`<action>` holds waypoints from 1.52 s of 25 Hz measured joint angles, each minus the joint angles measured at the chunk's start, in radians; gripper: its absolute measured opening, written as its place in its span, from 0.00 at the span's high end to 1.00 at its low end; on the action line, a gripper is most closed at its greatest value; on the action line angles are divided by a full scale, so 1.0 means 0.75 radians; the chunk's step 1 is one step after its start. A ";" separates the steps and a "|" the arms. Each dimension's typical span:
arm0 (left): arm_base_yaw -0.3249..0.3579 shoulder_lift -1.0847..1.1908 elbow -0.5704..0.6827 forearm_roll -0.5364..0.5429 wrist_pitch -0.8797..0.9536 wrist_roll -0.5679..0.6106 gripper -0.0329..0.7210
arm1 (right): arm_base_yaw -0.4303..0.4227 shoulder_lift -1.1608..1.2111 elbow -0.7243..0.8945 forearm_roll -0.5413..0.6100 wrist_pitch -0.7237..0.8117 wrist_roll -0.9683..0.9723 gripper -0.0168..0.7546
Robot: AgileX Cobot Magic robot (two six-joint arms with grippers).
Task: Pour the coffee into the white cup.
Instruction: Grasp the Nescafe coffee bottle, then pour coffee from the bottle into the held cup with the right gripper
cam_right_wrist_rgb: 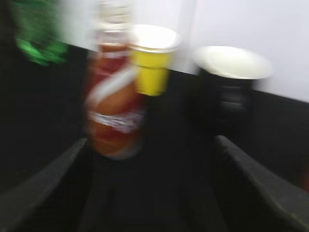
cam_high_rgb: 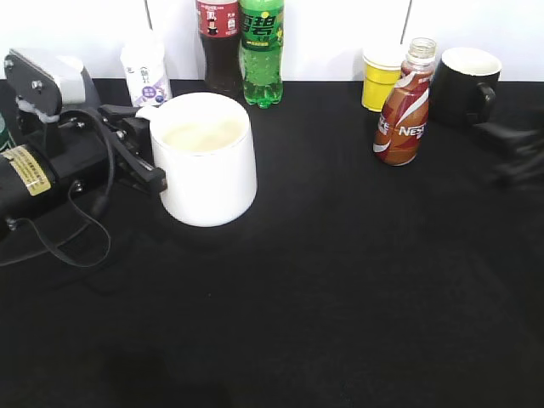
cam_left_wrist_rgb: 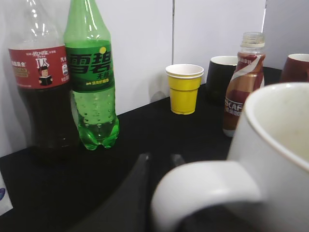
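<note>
Next, the right gripper takes hold of the bottle by its labelled body, which leaves the bottle's opening open for pouring coffee into the white cup.
The white cup is held left of centre above the black table, and its inside looks pale. Its handle fills the lower left wrist view. My left gripper has its fingers close together at the handle and looks shut on it. The brown Nescafe coffee bottle stands uncapped at the back right, and it also shows in the left wrist view. My right gripper is open and empty, blurred, with the bottle ahead of its left finger.
A yellow paper cup and a black mug stand behind the bottle. A cola bottle, a green soda bottle and a small white bottle line the back wall. A brown mug is at the far right.
</note>
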 joint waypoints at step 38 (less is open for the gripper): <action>-0.316 0.001 -0.274 0.108 0.153 -0.214 0.87 | 0.070 0.056 -0.635 -1.113 -0.100 0.476 0.31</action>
